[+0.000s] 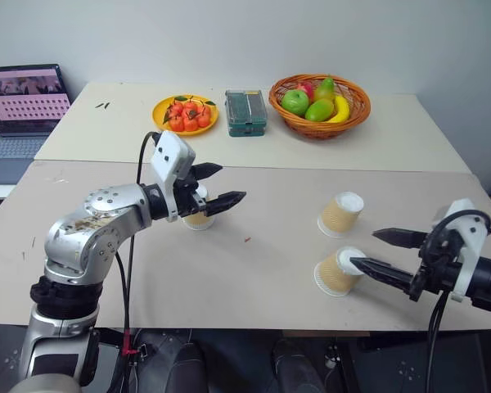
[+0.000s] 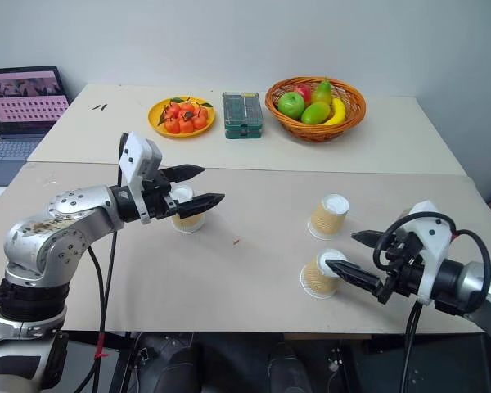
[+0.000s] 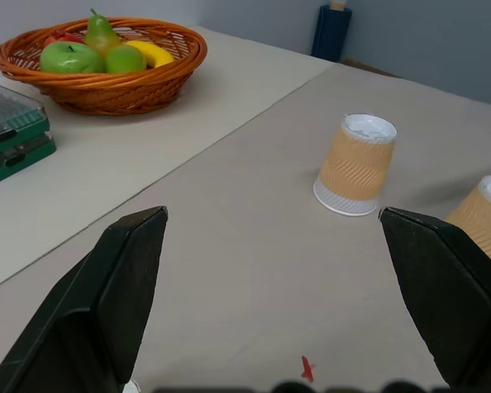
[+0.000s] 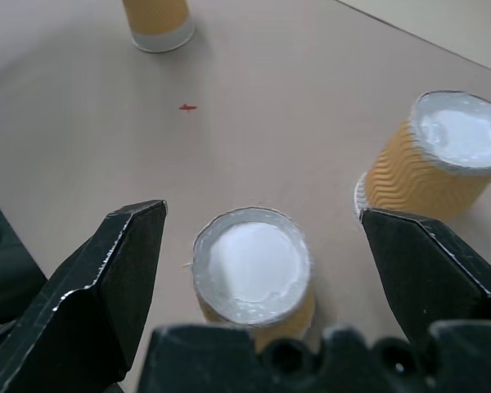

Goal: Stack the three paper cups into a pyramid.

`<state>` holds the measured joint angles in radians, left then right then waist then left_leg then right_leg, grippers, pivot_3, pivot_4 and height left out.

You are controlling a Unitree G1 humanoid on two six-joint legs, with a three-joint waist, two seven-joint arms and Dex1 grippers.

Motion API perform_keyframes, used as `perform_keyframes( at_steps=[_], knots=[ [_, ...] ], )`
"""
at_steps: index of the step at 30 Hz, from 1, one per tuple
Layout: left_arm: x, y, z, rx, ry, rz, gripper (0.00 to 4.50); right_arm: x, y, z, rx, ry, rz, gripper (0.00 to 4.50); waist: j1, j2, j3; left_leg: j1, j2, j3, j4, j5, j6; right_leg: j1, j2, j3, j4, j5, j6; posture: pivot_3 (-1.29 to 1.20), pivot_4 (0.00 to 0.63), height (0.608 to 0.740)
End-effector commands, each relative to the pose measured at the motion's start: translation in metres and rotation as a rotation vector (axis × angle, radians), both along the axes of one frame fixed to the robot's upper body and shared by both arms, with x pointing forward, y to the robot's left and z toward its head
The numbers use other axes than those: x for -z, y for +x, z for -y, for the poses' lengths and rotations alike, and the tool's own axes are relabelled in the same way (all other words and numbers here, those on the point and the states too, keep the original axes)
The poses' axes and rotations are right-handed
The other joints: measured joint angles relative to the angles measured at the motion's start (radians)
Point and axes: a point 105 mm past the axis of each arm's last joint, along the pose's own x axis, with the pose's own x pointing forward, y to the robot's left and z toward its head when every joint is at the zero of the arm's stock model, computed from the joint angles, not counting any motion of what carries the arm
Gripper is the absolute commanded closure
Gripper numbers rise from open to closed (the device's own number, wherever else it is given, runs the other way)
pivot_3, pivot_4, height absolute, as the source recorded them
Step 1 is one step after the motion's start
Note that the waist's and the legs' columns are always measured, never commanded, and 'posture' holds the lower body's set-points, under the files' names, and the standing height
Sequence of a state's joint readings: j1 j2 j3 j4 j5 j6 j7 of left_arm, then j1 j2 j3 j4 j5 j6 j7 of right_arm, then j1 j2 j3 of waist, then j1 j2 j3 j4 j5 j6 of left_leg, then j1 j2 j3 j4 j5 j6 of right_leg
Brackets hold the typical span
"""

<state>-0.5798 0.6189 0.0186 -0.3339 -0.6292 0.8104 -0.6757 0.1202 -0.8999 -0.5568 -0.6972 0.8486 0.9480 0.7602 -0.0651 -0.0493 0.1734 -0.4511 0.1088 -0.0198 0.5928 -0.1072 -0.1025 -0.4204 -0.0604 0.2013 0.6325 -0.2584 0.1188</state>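
Note:
My right gripper isn't ready to close on the nearer cup: my spread fingers are above the nearer cup's white base (image 1: 349,259) between them and should first lower.
Three tan paper cups stand upside down on the beige table, white bases up. One cup (image 1: 198,218) sits left of the middle, and my left gripper (image 1: 232,182) hovers open just over it with nothing between its fingers. The other two are on the right: a farther cup (image 1: 341,214) and a nearer cup (image 1: 338,273). My right gripper (image 1: 364,248) is open and reaches in from the right. In the right wrist view the nearer cup (image 4: 252,274) stands between its spread fingers, with the farther cup (image 4: 442,164) beside it. No cup is stacked on another.
At the back of the table stand a wicker basket of fruit (image 1: 356,115), a green box (image 1: 245,113) and a yellow plate (image 1: 160,109) of small orange fruits. A laptop (image 1: 20,115) is at the far left. A small red speck (image 1: 246,240) lies mid-table.

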Motion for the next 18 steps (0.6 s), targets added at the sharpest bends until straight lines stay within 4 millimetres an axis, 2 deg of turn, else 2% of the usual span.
perform_keyframes(
  at_steps=[1,6,15,18],
  knots=[
    [-0.013,-0.001,0.006,0.03,-0.024,0.041,0.07,0.002,0.0,-0.006,-0.01,0.01,0.017,0.0,0.0,0.0,0.0,0.0,0.0,0.0,0.0,0.0,0.0,0.0,0.0,0.0,0.0,0.0,0.0,0.0,0.15,0.74],
    [-0.024,0.0,0.004,0.026,-0.041,0.053,0.07,0.022,0.007,-0.009,-0.001,0.006,-0.01,0.0,-0.001,0.0,0.0,0.0,-0.002,-0.003,0.0,0.0,0.0,0.0,0.0,-0.001,0.0,0.0,0.0,0.0,0.15,0.74],
    [-0.029,0.0,0.0,0.009,-0.036,0.063,0.07,0.035,0.013,-0.01,-0.009,-0.004,-0.016,0.0,-0.001,0.0,0.0,-0.001,-0.002,-0.004,0.0,0.0,0.0,0.0,0.0,-0.002,0.0,0.0,0.0,0.0,0.15,0.74],
    [-0.03,-0.001,0.0,0.007,-0.034,0.067,0.0,0.038,0.015,-0.008,-0.003,-0.006,-0.02,0.64,-0.001,0.0,0.0,-0.001,-0.002,-0.004,0.0,0.0,0.0,0.001,0.0,-0.002,0.0,0.0,0.0,0.0,0.15,0.74]
  ],
)
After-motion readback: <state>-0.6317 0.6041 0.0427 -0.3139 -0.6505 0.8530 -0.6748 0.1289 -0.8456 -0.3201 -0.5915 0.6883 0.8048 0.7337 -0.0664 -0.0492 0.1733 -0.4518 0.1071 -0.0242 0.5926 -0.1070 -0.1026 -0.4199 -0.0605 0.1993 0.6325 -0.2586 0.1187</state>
